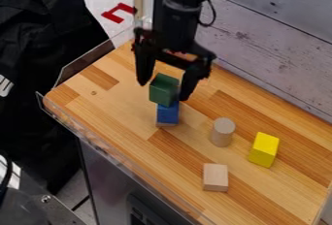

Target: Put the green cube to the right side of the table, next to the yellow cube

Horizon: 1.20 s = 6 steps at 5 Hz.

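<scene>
The gripper grips the green cube (164, 89) by its opposite sides next, then sets the green cube beside the yellow cube.
The black gripper (164, 89) hangs over the upper left part of the wooden table, its fingers spread open on either side of the green cube (164, 89). That cube appears to rest on top of the blue block (168, 114), whose upper part it hides. A thin pale edge shows beneath the blue block. To the lower right, the yellow cube (264, 150) sits on the table's right part, well apart from the green one.
A pale grey cylinder (222, 132) stands between the blue block and the yellow cube. Nearer the front edge is a light wooden block (215, 177). A clear rim (117, 160) runs along the table's left-front edge, and a plank wall (279, 49) rises behind.
</scene>
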Tool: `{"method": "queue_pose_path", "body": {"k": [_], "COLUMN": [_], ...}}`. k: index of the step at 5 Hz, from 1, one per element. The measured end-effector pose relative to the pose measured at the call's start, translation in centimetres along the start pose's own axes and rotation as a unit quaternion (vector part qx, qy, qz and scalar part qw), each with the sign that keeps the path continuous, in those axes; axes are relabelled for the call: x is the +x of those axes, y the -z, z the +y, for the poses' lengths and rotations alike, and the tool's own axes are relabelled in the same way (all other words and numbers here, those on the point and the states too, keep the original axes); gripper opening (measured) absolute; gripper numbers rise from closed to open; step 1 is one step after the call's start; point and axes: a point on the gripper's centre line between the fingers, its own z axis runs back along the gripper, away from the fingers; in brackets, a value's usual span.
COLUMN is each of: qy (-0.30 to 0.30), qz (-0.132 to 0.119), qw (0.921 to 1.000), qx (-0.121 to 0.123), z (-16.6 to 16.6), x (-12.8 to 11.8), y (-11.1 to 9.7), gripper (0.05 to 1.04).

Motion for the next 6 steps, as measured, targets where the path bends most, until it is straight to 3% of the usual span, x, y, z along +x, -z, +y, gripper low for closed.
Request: {"method": "queue_pose_path", "body": {"k": [2,3,4,5,6], "qy": [-0.007,-0.012,-0.011,-0.014,-0.006], "qz": [0.031,0.024,0.021,0.028,0.003], "qw": [0.9995,0.9995,0.9995,0.9994,1.0], "qx": [-0.009,-0.018,-0.019,-0.016,-0.006], "z": [0.5,0.6,0.6,0.3,-1.1], "x": [0.2,0.6,0.6,0.3,0.5], "y": [1.8,2.1,2.1,2.1,0.2], "gripper": [0.964,0.686,0.589,0.589,0.589]}}
